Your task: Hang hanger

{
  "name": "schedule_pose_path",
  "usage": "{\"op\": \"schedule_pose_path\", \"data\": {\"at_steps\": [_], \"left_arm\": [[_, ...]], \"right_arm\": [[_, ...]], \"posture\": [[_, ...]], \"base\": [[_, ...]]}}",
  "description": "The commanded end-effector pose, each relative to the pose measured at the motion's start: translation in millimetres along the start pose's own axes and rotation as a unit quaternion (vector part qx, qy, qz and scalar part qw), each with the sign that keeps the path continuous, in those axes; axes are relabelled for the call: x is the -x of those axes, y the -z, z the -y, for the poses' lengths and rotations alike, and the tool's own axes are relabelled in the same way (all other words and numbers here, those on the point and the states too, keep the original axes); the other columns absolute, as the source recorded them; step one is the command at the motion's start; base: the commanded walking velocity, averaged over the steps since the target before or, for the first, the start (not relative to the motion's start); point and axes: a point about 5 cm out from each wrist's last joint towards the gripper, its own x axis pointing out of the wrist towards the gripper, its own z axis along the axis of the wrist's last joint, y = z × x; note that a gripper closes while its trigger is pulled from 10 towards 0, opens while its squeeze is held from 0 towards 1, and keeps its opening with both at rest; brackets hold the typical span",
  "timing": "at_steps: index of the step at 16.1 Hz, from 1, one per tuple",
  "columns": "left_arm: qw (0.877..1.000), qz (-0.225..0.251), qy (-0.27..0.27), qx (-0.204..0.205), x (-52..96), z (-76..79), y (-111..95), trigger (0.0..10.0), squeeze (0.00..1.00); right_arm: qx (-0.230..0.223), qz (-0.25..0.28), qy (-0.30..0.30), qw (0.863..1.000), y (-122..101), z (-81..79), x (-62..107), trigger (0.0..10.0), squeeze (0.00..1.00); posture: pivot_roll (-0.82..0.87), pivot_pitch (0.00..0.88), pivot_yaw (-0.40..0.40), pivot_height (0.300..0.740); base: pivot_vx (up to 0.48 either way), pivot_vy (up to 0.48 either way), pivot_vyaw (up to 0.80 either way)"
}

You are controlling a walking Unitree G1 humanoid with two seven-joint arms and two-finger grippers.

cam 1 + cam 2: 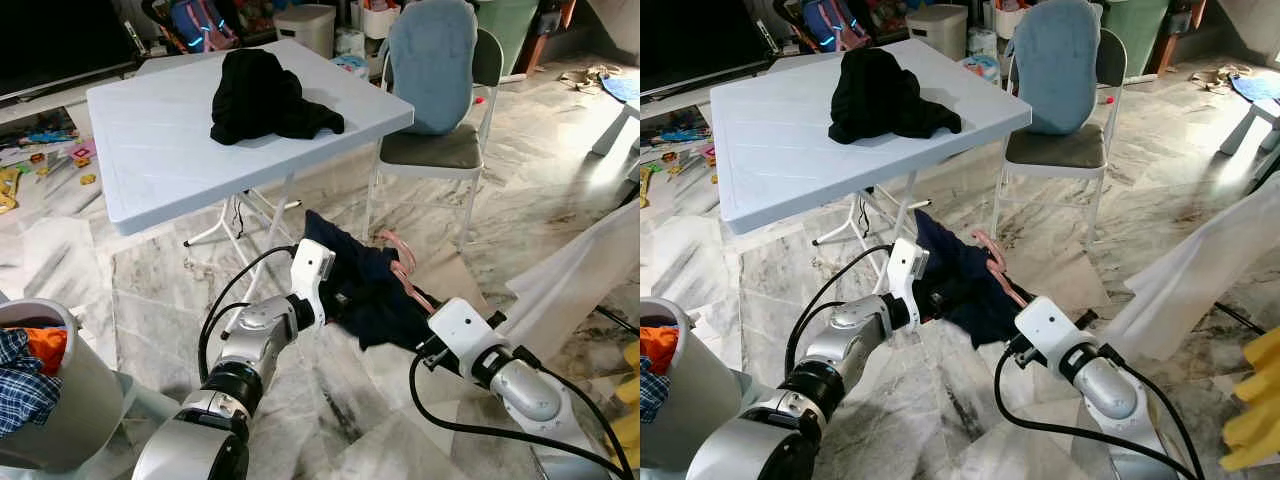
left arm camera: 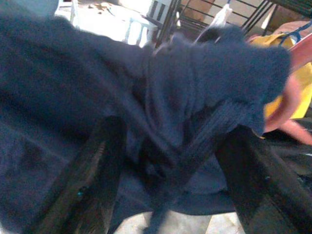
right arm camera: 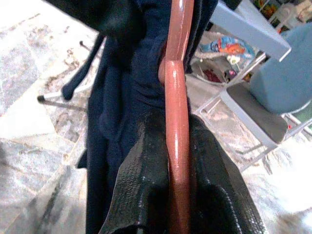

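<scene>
I need to pinch the navy garment by its bunched fold (image 2: 192, 158) with my left gripper next, since that fold stands out while the rest of the garment hangs slack.
A salmon-pink hanger (image 1: 405, 270) carries a dark navy garment (image 1: 365, 290), held low above the marble floor between my two arms. My right gripper (image 3: 178, 185) is shut on the hanger (image 3: 176, 122), whose bar runs straight between the black fingers (image 3: 146, 185); from the head it sits at the garment's right end (image 1: 1012, 350). My left gripper (image 2: 170, 175) is pushed into the navy garment (image 2: 195, 78) from the left. Its fingers (image 2: 92, 180) stand wide apart with bunched fabric lying between them, and from the head its tips (image 1: 340, 298) are hidden by the cloth.
Just behind stands a white folding table (image 1: 150, 150) with a black garment (image 1: 265, 95) on it. A chair (image 1: 435, 150) with a blue cover is at the back right. A laundry basket (image 1: 60, 400) is at my left, and white cloth (image 1: 580, 270) hangs at right.
</scene>
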Motion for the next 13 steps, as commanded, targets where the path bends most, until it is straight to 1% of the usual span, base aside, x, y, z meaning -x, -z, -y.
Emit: {"op": "schedule_pose_path", "data": {"at_steps": [1, 4, 11, 13], "left_arm": [[1.000, -0.002, -0.007, -0.015, -0.4, -3.1, -4.9, 0.0, 0.00], [0.999, -0.001, -0.031, -0.025, 0.7, -7.6, -5.7, 0.0, 0.00], [0.997, 0.011, -0.079, -0.017, 0.9, -15.9, -10.8, 0.0, 0.00], [0.993, 0.014, -0.113, -0.016, 5.3, -23.8, -12.6, 0.0, 0.00]], "right_arm": [[0.004, 0.035, 0.003, 0.999, -15.3, 3.9, -0.6, 10.0, 0.00], [0.004, 0.034, 0.000, 0.999, -14.8, 2.8, 0.7, 10.0, 0.00], [0.005, 0.037, -0.016, 0.999, -17.7, -1.0, 2.3, 10.0, 0.00], [0.006, 0.034, -0.016, 0.999, -16.5, -1.2, 3.6, 10.0, 0.00]], "posture": [[-0.12, 0.000, 0.062, 0.740], [-0.13, 0.000, 0.062, 0.740], [-0.13, 0.000, 0.061, 0.740], [-0.13, 0.000, 0.060, 0.740]], "base": [[0.000, 0.000, 0.00], [0.000, 0.000, 0.00], [0.000, 0.000, 0.00], [0.000, 0.000, 0.00]]}}
